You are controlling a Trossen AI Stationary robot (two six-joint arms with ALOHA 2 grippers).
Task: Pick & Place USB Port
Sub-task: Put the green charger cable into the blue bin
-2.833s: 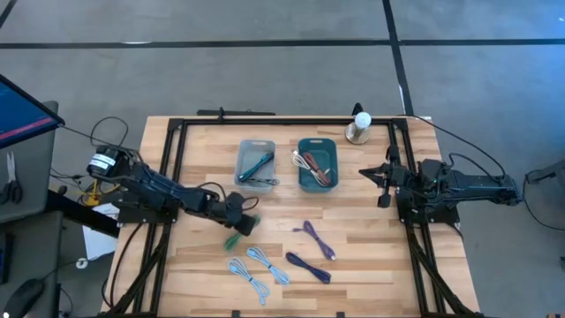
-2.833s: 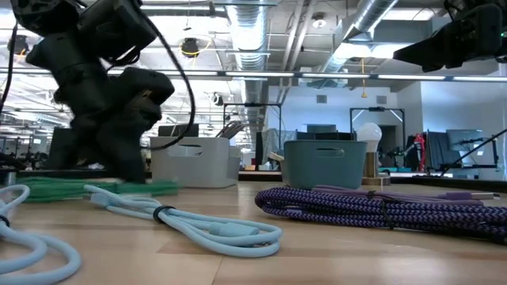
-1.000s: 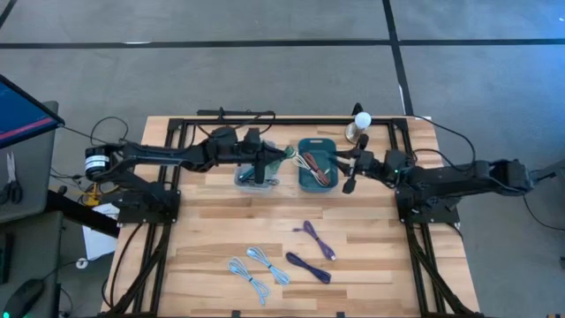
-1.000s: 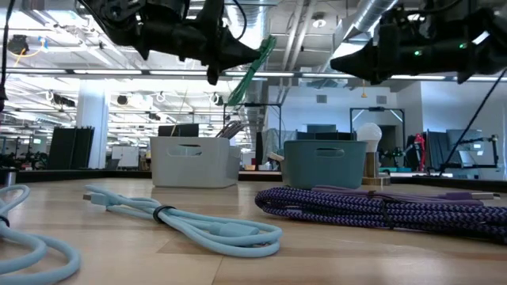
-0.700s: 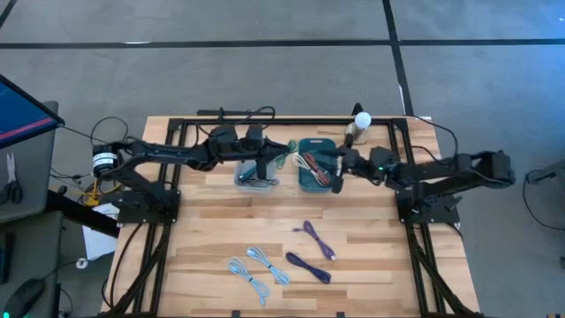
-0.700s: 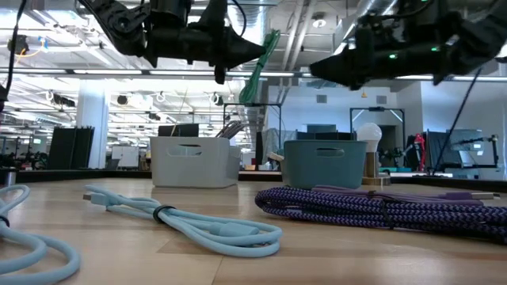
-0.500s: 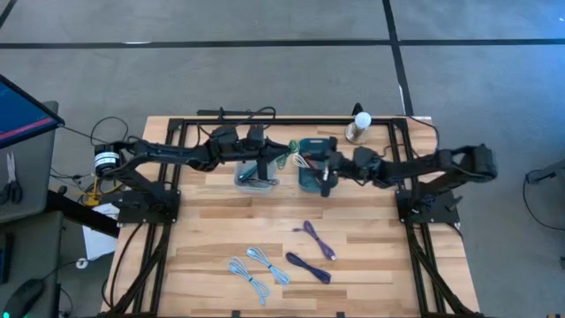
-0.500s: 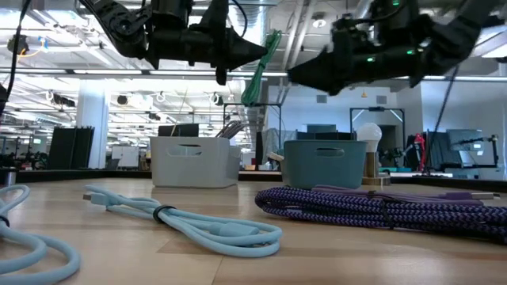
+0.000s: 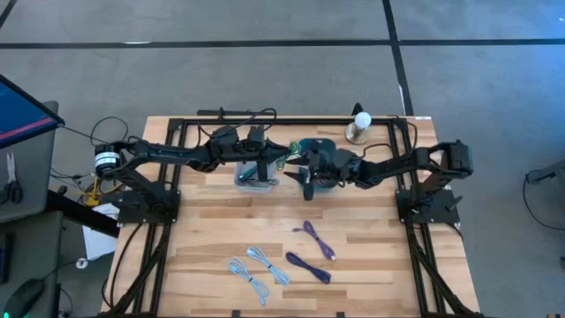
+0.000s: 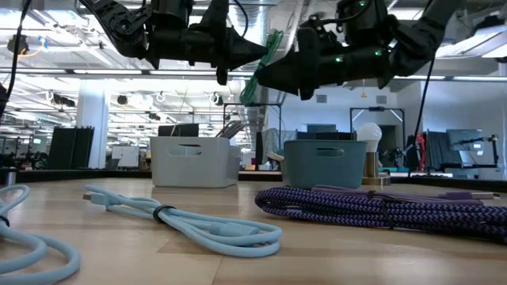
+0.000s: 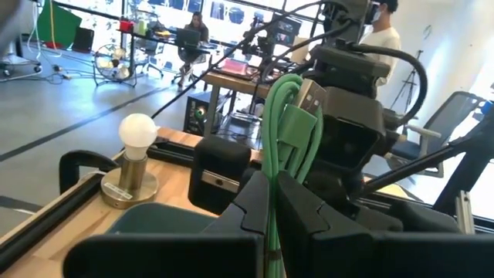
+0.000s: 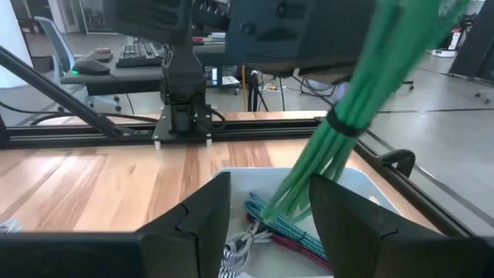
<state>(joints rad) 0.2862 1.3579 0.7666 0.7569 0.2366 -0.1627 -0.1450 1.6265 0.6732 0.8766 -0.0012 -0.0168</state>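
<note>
I should next use my right gripper to grab the green cable bundle by its banded lower length (image 12: 316, 166), so that I can place it in the teal bin.
A green USB cable bundle (image 11: 289, 131) is held in the air, clear of the table, by my left gripper (image 9: 276, 152), between the white bin (image 9: 256, 163) and the teal bin (image 9: 320, 166). In the low view the bundle (image 10: 260, 70) slants downward. My right gripper (image 12: 270, 216) is open and reaches in from the table's right. Its fingers stand on either side of the bundle's lower end (image 12: 297, 189); I see no touch. Both bins hold other cables. My left gripper pinches the green bundle between its two fingers (image 11: 255, 201), part way along it. The fingers come level from the table's left. One end with a silver USB plug (image 11: 310, 96) sticks out past the fingertips. The rest hangs slanting below, tied by a band (image 12: 343, 123).
Purple cables (image 9: 309, 252) and light-blue cables (image 9: 256, 269) lie on the near half of the table. A light bulb on a stand (image 9: 360, 128) stands at the far edge beside the teal bin. Black frame rails run along the table's sides.
My right gripper has travelled toward the table's left, from beside the teal bin's right side across it, up to the green bundle that my left gripper holds. The bundle has hardly moved and is still held up between the bins.
</note>
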